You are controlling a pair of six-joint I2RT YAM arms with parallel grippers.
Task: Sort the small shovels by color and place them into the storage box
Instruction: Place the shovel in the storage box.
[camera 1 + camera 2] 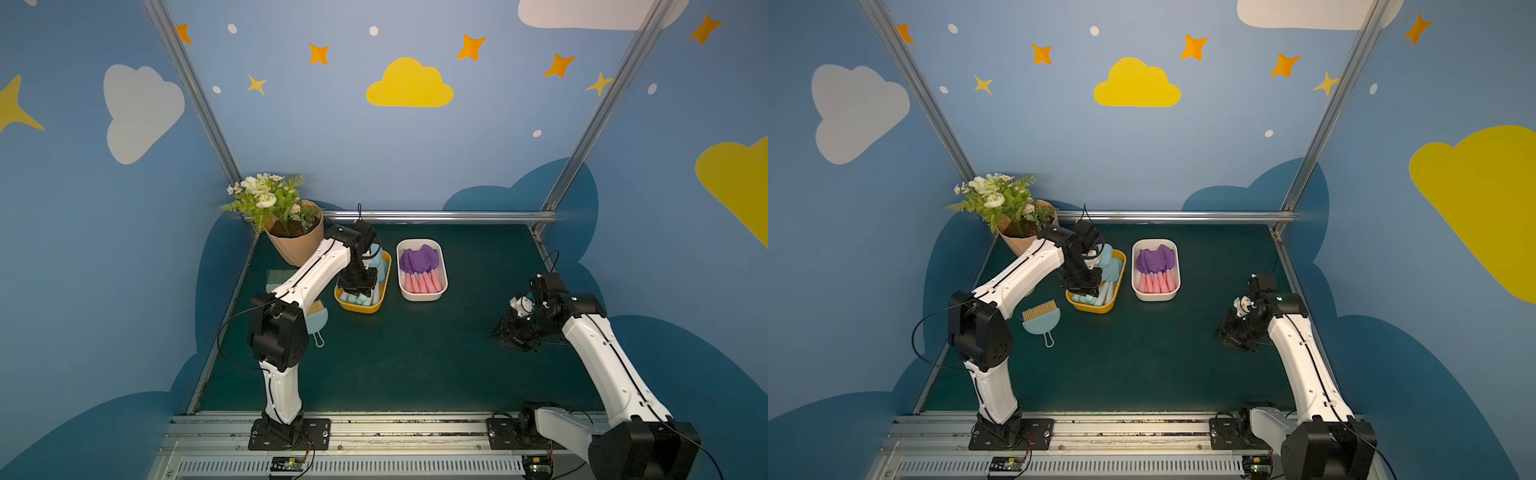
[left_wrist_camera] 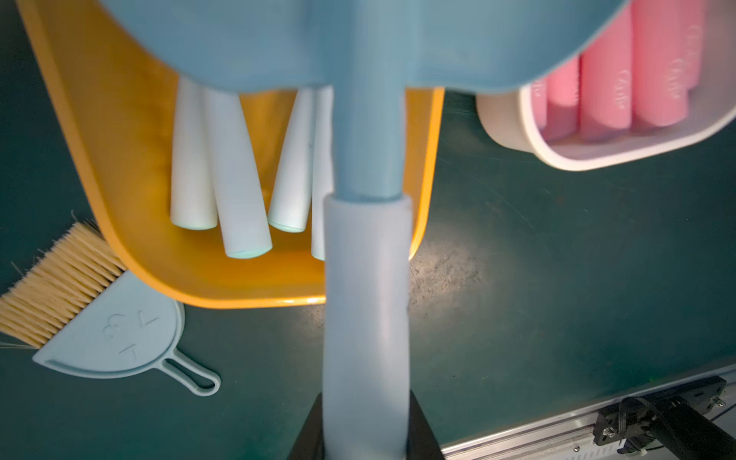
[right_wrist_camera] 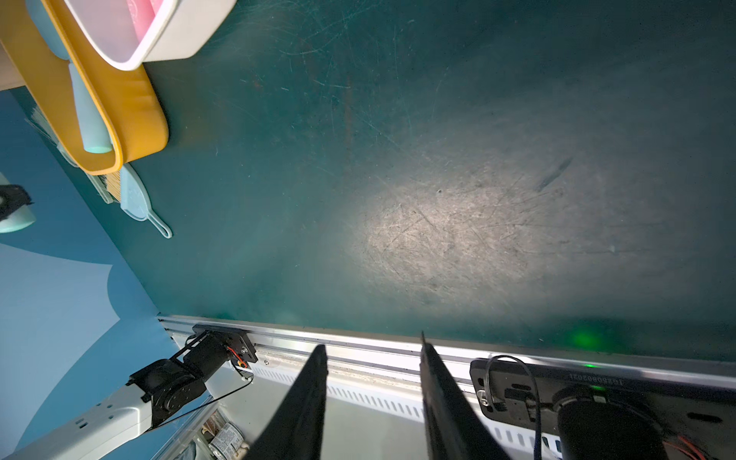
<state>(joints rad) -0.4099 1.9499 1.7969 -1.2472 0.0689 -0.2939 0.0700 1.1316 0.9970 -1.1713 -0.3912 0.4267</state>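
The mint handle crosses above the yellow-orange box's front rim, so the pale blue shovel comes down inside, before my left gripper releases it.
My left gripper is shut on the mint handle of a pale blue shovel, whose blade fills the top edge of the left wrist view. In both top views it hangs over the yellow-orange storage box. That box holds several more blue shovels, mint handles showing. Beside it the white storage box holds several purple shovels with pink handles. My right gripper hovers low at the table's right side, open and empty.
A peach flowerpot with flowers stands at the back left, close to the left arm. A light blue dustpan with a tan-bristled brush lies left of the yellow box. An aluminium rail borders the front edge.
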